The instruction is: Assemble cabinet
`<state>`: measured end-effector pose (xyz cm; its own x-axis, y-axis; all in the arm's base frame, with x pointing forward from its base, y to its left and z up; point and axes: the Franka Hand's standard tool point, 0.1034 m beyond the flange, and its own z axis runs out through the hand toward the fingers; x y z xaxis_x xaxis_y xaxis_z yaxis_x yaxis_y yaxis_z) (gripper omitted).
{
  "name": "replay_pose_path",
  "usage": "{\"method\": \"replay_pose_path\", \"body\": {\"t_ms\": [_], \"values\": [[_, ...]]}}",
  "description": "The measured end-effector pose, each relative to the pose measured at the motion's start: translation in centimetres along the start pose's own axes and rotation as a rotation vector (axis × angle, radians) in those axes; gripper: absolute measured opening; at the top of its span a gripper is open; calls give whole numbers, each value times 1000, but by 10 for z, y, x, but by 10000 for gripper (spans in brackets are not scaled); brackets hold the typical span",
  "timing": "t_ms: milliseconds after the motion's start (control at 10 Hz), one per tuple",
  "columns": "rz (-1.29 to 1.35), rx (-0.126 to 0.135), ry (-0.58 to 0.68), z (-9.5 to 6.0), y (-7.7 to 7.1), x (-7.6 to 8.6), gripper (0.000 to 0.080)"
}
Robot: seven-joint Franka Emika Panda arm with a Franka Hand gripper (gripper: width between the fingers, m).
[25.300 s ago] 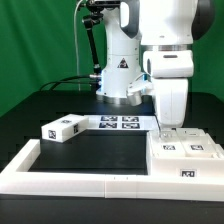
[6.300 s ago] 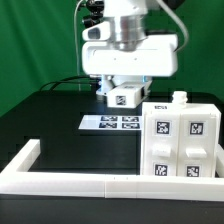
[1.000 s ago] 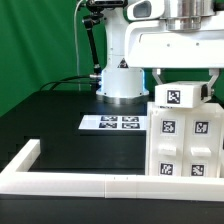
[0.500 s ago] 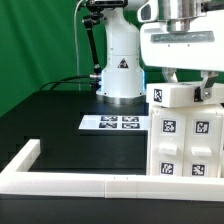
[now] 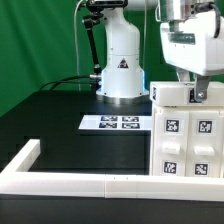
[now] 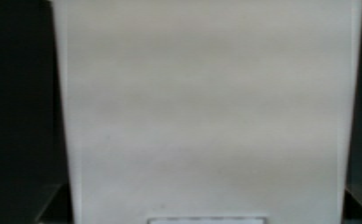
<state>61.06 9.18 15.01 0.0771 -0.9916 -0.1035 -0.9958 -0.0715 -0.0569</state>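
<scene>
My gripper will let go of the top block, because the lower edge of the top block rests on the upright cabinet box [image 5: 188, 142] and the block would stand.
The white cabinet box [image 5: 190, 148] stands upright at the exterior view's right, with several marker tags on its front face. A smaller white top block [image 5: 170, 97] sits on the box. My gripper [image 5: 186, 91] comes down from above and is shut on this block; one dark finger [image 5: 197, 95] shows against its front. In the wrist view a plain white surface of the top block fills most of the picture, and my finger tips show at its sides in the lower corners.
The marker board [image 5: 114, 123] lies flat on the black table in the middle. The long low white rail [image 5: 70, 181] edges the table's front and left. The arm's base [image 5: 120, 75] stands behind, before a green backdrop.
My gripper has turned with the top block over the last second: its tag swung from the front toward the exterior view's left. The hand shifted toward the exterior view's right.
</scene>
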Motion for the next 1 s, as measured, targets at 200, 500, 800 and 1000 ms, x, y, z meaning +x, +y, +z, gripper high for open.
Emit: {"method": "replay_pose_path", "body": {"t_ms": [200, 500, 800, 1000], "values": [[127, 0, -8, 0, 0, 0, 556], [255, 3, -22, 0, -1, -5, 556], [200, 16, -33, -7, -1, -8, 779], [184, 29, -39, -17, -1, -11, 794]]}}
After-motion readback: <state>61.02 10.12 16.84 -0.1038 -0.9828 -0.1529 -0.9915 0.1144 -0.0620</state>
